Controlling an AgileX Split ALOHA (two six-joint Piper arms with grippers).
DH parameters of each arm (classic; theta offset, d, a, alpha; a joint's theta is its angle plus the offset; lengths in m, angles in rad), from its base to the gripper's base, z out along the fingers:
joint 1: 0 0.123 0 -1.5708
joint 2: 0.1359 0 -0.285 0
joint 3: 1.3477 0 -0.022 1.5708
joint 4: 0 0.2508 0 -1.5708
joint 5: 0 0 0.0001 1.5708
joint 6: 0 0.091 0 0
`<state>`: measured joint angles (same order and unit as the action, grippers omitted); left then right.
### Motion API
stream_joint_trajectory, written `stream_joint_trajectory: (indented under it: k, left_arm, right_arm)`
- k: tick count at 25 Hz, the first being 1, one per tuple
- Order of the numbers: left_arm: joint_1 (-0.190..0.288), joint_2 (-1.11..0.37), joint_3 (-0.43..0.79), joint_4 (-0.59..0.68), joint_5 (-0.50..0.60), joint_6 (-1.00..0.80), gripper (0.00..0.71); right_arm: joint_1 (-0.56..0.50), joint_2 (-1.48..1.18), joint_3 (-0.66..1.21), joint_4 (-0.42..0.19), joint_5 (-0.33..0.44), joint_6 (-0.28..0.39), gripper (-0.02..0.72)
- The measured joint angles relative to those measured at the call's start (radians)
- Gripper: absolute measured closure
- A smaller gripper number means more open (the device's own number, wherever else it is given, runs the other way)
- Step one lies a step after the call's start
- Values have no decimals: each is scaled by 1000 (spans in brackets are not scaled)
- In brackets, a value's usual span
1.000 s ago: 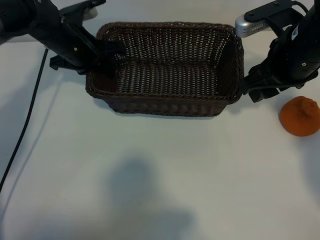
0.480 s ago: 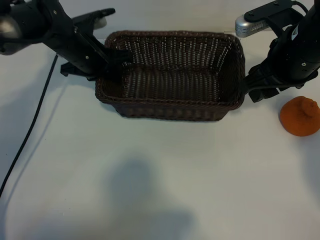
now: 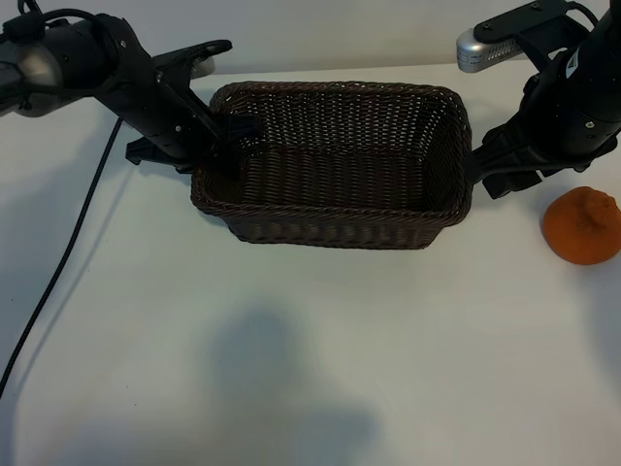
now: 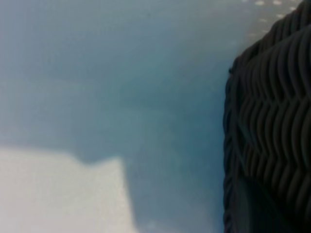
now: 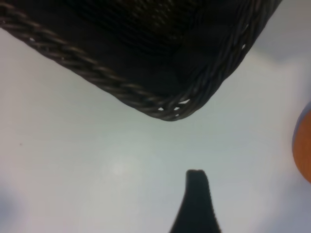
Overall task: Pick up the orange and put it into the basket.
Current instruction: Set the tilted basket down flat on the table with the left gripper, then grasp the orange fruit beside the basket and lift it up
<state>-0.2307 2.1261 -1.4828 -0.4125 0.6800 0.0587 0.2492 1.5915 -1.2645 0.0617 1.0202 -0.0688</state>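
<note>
The lower edge of the basket (image 3: pixel 330 225) is resting on the tabletop close to the pale back wall. My left gripper should open now.
The dark brown wicker basket (image 3: pixel 330 225) sits at the back middle of the white table. My left gripper (image 3: pixel 229 136) is shut on the rim of its left end wall; in the left wrist view that woven wall (image 4: pixel 272 121) shows beside the bare table. The orange (image 3: pixel 581 225) rests on the table at the far right, apart from the basket, and shows as an edge (image 5: pixel 304 150) in the right wrist view. My right gripper (image 3: pixel 493 173) hangs open just off the basket's right end, between basket and orange, holding nothing. One of its fingers (image 5: pixel 197 204) shows below the basket's corner (image 5: pixel 170 104).
A black cable (image 3: pixel 56 267) trails down the table's left side. A soft shadow (image 3: pixel 262 359) lies on the bare white surface in front of the basket.
The basket has come down, carried by my left gripper, which moved with it. The right arm and the orange have stayed where they were.
</note>
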Motion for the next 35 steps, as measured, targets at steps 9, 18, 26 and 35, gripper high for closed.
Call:
stream_joint_trajectory:
  k: [9, 18, 26, 35]
  left_arm:
    - [0, 0, 0, -3, 8, 11, 539]
    - [0, -18, -3, -3, 47, -19, 44]
    - [0, -110, -3, 75, 77, -84, 43]
    - [0, -241, -3, 122, 121, -91, 68]
  right_arm:
    - [0, 0, 0, 0, 0, 0, 168]
    - [0, 0, 0, 0, 1, 0, 168]
    - [0, 0, 0, 0, 1, 0, 168]
    - [0, 0, 0, 0, 2, 0, 168]
